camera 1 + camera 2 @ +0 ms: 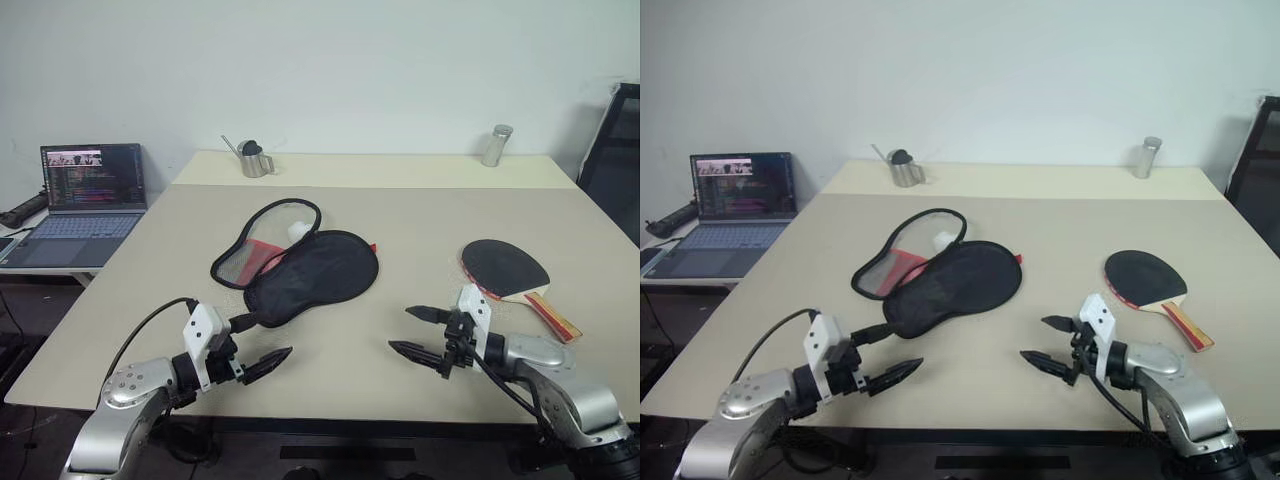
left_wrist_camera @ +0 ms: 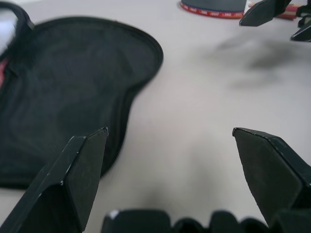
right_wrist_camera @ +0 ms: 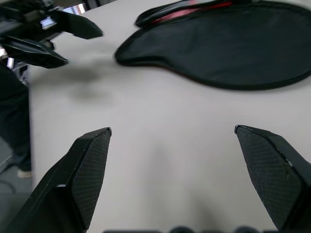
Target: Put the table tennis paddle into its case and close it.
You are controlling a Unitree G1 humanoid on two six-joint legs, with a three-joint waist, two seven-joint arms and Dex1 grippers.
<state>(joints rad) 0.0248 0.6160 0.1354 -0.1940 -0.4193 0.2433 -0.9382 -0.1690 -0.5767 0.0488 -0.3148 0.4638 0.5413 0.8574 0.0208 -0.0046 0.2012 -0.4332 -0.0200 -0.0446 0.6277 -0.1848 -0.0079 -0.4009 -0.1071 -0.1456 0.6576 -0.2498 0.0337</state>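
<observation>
My left gripper grips the case by its narrow end (image 1: 265, 310) next, to get it ready for the paddle (image 1: 504, 267).
The case (image 1: 318, 272) lies unzipped in the middle of the table, black fabric up, its flap (image 1: 262, 246) folded back to show mesh and a red panel. The table tennis paddle (image 1: 504, 267) rests flat to the right, black face up, handle toward the table's front right. My left gripper (image 1: 268, 338) hovers open just in front of the case's narrow end. In the left wrist view the case (image 2: 68, 87) lies beyond one finger. My right gripper (image 1: 400, 329) stands open over bare table, front left of the paddle. Neither holds anything.
The beige table (image 1: 420, 220) has a metal jug (image 1: 255, 160) and a metal shaker (image 1: 497, 145) at its far edge. An open laptop (image 1: 90, 195) sits on a side desk to the left. A black chair (image 1: 615, 150) stands at the right.
</observation>
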